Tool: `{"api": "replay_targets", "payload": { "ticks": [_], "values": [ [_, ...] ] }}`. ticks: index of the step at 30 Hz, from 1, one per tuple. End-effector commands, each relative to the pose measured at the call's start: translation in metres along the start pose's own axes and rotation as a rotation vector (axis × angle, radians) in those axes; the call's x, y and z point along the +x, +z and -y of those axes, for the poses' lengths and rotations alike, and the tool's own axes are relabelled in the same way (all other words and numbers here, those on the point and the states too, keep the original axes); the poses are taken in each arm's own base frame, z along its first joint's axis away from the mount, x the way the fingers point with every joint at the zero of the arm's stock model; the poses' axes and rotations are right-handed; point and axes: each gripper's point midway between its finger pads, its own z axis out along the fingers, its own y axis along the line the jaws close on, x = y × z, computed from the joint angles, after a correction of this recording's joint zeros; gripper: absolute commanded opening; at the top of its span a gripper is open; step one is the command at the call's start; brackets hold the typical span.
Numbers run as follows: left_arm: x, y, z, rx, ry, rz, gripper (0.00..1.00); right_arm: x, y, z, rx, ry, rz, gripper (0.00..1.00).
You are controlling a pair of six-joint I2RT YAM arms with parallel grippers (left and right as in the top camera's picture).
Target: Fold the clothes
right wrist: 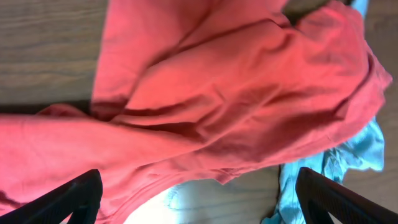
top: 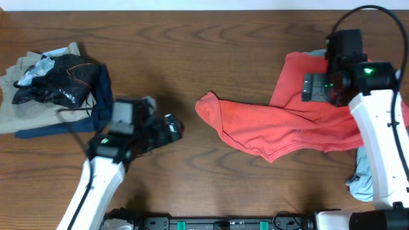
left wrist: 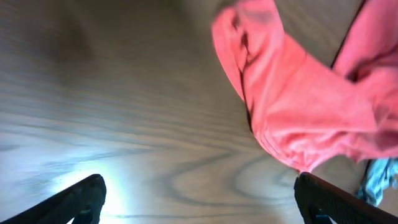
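I will grab the coral-red T-shirt's bunched end (top: 209,110) (left wrist: 240,28) with my left gripper next. Then I can pull the T-shirt clear of the blue cloth and over to the heap of clothes on the left.
The clothes in play are a coral-red T-shirt (top: 287,124), lying crumpled from the table's centre to the right, with a bunched end pointing left. My right gripper (top: 314,87) hovers over its upper right part. In the right wrist view the shirt (right wrist: 217,93) fills the frame below the right gripper (right wrist: 199,202), which is open and holds nothing. My left gripper (top: 172,128) sits left of the shirt's bunched end, also open. In the left wrist view the left gripper (left wrist: 199,205) is over bare wood, with the shirt (left wrist: 298,106) ahead and to the right.
A heap of other garments (top: 54,83), beige, black and navy, lies at the far left. A light blue cloth (top: 361,179) lies by the right arm, partly under the shirt, and shows in both wrist views as the blue cloth (right wrist: 339,162) (left wrist: 376,180).
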Motion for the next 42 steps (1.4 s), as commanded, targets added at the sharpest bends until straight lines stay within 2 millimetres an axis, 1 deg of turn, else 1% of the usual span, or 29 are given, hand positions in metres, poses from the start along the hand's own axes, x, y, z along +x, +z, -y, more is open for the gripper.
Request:
{"api": "replay_targets", "payload": {
  "ticks": [1,6,10,14,17,20,21,23,25,27,28,29,31,33,35,37,40,41,42],
  "values": [
    [0.015,0.026,0.018,0.018,-0.012,-0.09,0.98,0.003,0.003,0.007,-0.02,0.06,-0.026,0.97],
    [0.04,0.073,0.039,0.022,0.029,-0.186,0.98,0.008,0.004,0.016,-0.007,0.078,-0.053,0.97],
    [0.059,0.113,0.054,0.036,0.047,-0.234,0.98,0.011,0.005,0.018,-0.004,0.075,-0.064,0.98],
    [0.071,0.147,0.069,0.071,0.037,-0.245,0.98,0.013,0.004,0.018,-0.002,0.075,-0.073,0.98],
    [0.079,0.169,0.086,0.126,0.017,-0.236,1.0,0.014,0.004,0.019,-0.001,0.074,-0.079,0.97],
    [0.086,0.186,0.107,0.203,0.03,-0.22,0.97,0.016,0.004,0.019,0.0,0.073,-0.084,0.97],
    [0.089,0.191,0.115,0.233,0.038,-0.212,0.95,0.016,0.004,0.019,0.001,0.072,-0.086,0.97],
    [0.089,0.197,0.125,0.273,0.065,-0.183,0.81,0.016,0.004,0.019,0.001,0.072,-0.088,0.97],
    [0.084,0.2,0.125,0.267,0.066,-0.148,0.54,0.016,0.004,0.019,0.001,0.072,-0.088,0.97],
    [0.076,0.2,0.122,0.26,0.062,-0.125,0.27,0.016,0.004,0.019,0.003,0.073,-0.087,0.97],
    [0.07,0.199,0.121,0.262,0.058,-0.118,0.19,0.016,0.004,0.02,0.007,0.073,-0.087,0.96],
    [0.065,0.197,0.119,0.265,0.063,-0.112,0.07,0.016,0.004,0.022,0.015,0.074,-0.086,0.96],
    [0.052,0.188,0.119,0.289,0.073,-0.111,0.06,0.016,0.005,0.026,0.027,0.081,-0.085,0.94],
    [0.035,0.175,0.116,0.307,0.051,-0.103,0.06,0.016,0.006,0.032,0.033,0.098,-0.089,0.87],
    [0.016,0.156,0.115,0.332,0.038,-0.088,0.06,0.018,0.009,0.038,0.042,0.116,-0.1,0.8],
    [-0.006,0.131,0.116,0.368,0.026,-0.053,0.06,0.023,0.014,0.045,0.051,0.136,-0.118,0.74],
    [-0.044,0.084,0.114,0.408,0.029,0.061,0.06,0.038,0.027,0.052,0.058,0.151,-0.172,0.56],
    [-0.053,0.072,0.112,0.413,0.03,0.093,0.06,0.042,0.031,0.051,0.049,0.147,-0.187,0.54],
    [-0.065,0.055,0.109,0.42,0.028,0.14,0.06,0.048,0.037,0.049,0.031,0.137,-0.205,0.49]
  ]
}}
